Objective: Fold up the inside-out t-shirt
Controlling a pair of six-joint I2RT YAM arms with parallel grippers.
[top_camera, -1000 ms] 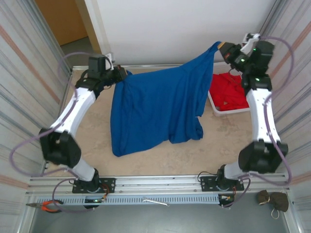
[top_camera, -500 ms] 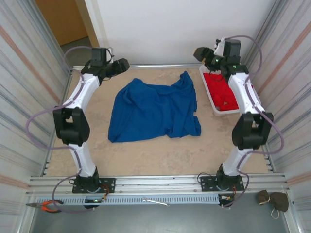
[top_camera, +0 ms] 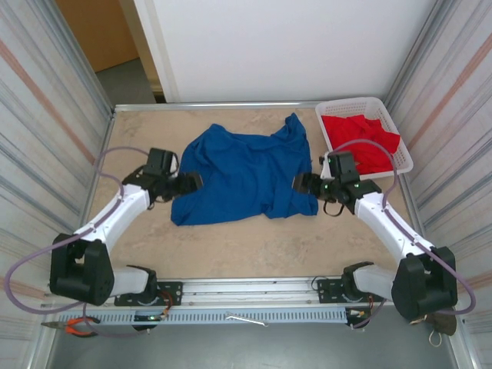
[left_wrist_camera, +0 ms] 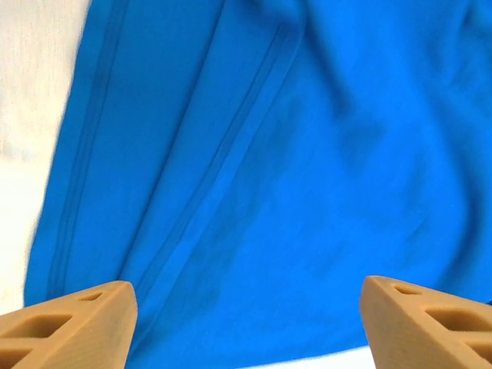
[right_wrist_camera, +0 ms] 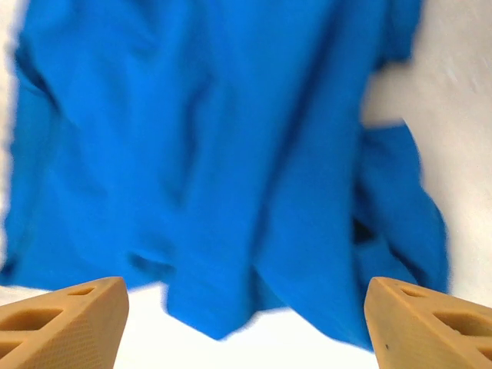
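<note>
The left gripper should next pull one side of the t-shirt out and straighten it for folding, so it should grab the inside-out t-shirt point(top_camera: 246, 173) by its seamed edge point(top_camera: 181, 201).
The inside-out t-shirt point(top_camera: 246, 173) is plain royal blue and lies crumpled and roughly flat on the middle of the table. My left gripper point(top_camera: 192, 183) sits low at the shirt's left edge, facing it. In the left wrist view the left gripper point(left_wrist_camera: 246, 330) is open, its tan fingers point(left_wrist_camera: 73, 323) wide apart over seamed blue fabric point(left_wrist_camera: 269, 169). My right gripper point(top_camera: 301, 183) is at the shirt's right edge, near a bunched corner. Its wrist view shows the right gripper point(right_wrist_camera: 246, 327) open above the shirt's hem point(right_wrist_camera: 215, 154), gripping nothing.
A white basket point(top_camera: 361, 102) with a red garment point(top_camera: 361, 142) stands at the back right corner. Ribbed metal walls close in both sides. Pliers point(top_camera: 73, 327) and a hex key point(top_camera: 246, 319) lie on the front rail.
Both grippers opened and let go of the raised shirt, which dropped onto the table. Both arms then swung down from the back to the shirt's left and right edges.
</note>
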